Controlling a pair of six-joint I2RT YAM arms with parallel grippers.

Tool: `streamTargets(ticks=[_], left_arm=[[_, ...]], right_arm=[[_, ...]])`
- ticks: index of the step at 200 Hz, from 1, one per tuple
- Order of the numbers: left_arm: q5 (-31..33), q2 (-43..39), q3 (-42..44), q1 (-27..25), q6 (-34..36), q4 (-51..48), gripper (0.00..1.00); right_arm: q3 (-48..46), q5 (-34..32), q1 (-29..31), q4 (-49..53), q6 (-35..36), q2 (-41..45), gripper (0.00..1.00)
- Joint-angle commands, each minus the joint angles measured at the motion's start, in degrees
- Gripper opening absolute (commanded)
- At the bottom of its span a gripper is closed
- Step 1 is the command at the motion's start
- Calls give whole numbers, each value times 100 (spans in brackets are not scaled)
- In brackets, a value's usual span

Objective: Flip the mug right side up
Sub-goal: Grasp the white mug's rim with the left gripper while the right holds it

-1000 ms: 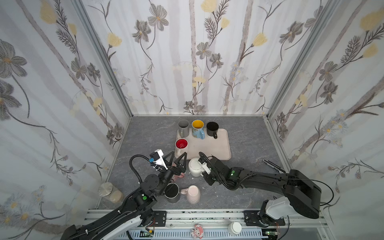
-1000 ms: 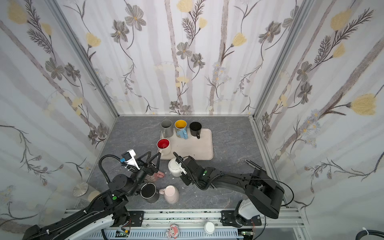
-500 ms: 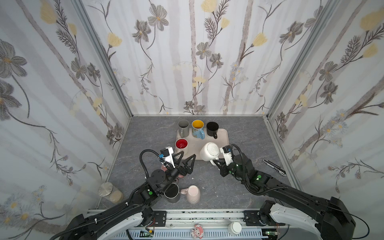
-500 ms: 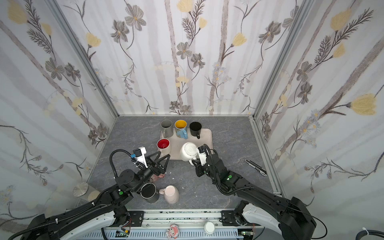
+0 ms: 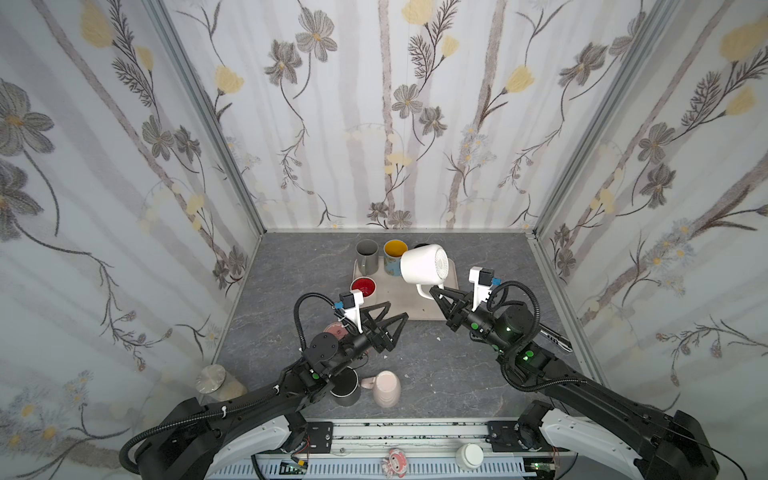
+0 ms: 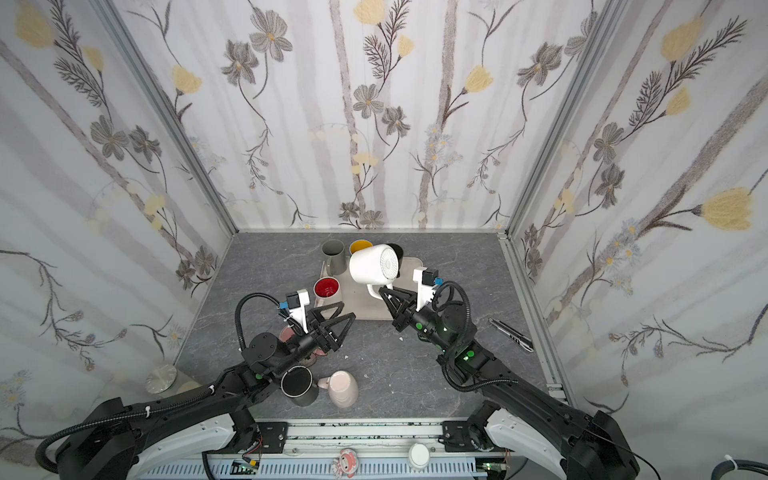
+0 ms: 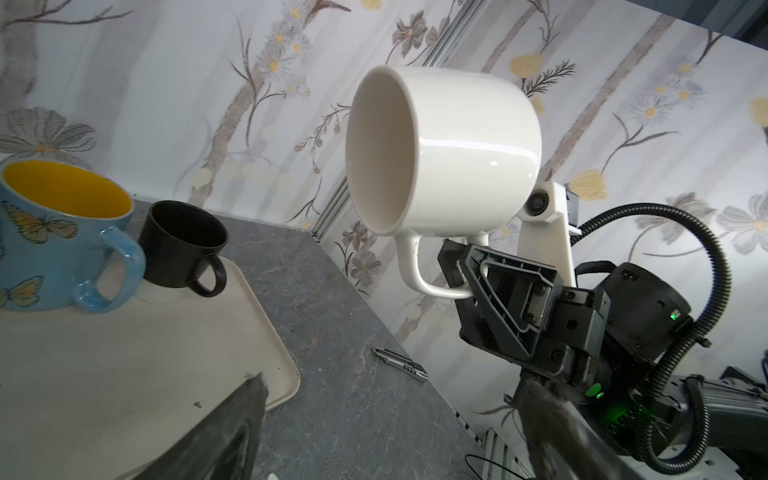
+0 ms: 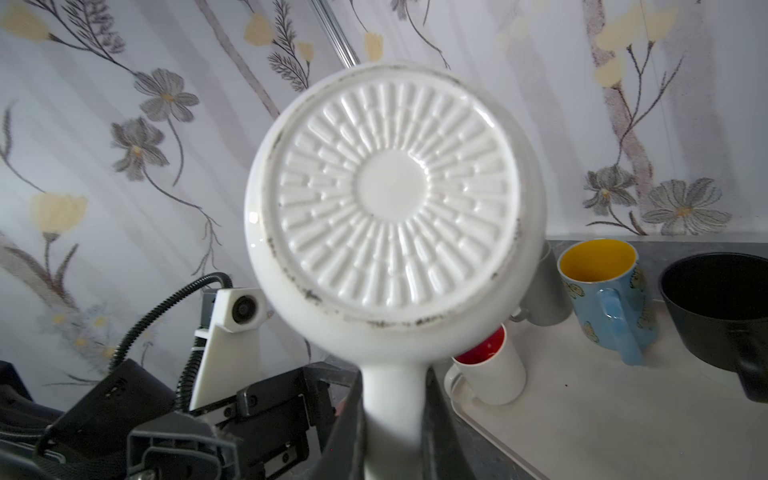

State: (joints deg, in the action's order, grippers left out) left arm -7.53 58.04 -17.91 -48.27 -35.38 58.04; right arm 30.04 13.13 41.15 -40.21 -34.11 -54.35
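I will set the mug upright with its base on the tray (image 5: 415,309), so next I will use my left gripper to grab the white mug's handle (image 5: 421,291) from the side of the mug's opening.
The white mug (image 5: 424,264) (image 6: 376,266) hangs in the air over the beige tray (image 5: 415,309), lying on its side. Its ribbed base (image 8: 395,195) faces the right wrist camera, and its mouth (image 7: 378,149) faces the left arm. My right gripper (image 5: 434,293) (image 6: 384,293) (image 8: 392,399) is shut on the mug's handle (image 7: 419,270) from below. To the left of it, above the table in front of the tray, my left gripper (image 5: 397,311) (image 6: 347,311) (image 7: 390,386) stands open with nothing between its fingers.
On the tray stand a grey mug (image 5: 368,255), a blue mug with a yellow inside (image 5: 392,251), a black mug (image 7: 178,245) and a white mug with a red inside (image 5: 363,286). A pink mug (image 5: 386,388) and a dark mug (image 5: 345,386) sit near the front edge. A utility knife (image 5: 555,336) lies at the right.
My right gripper has lifted the white mug off the table, carried it back over the tray and tipped it onto its side. My left gripper has risen and moved toward the tray.
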Motion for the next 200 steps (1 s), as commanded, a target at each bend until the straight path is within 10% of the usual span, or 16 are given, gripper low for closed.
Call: streamTargets(ticks=[1,130,200], left_arm=[[-467,187,-162,20,-176,969,85],[-1080,1039,-591,64,-687,2222,30],[-986,1007,-594,64,-734,2225,21]], right_arm=[[-16,579,8,-1523,-553,-14,0],[-187,928,332,-2197,-1071,-409,0],[-218,934,455,-2317,-1146,-642,0]])
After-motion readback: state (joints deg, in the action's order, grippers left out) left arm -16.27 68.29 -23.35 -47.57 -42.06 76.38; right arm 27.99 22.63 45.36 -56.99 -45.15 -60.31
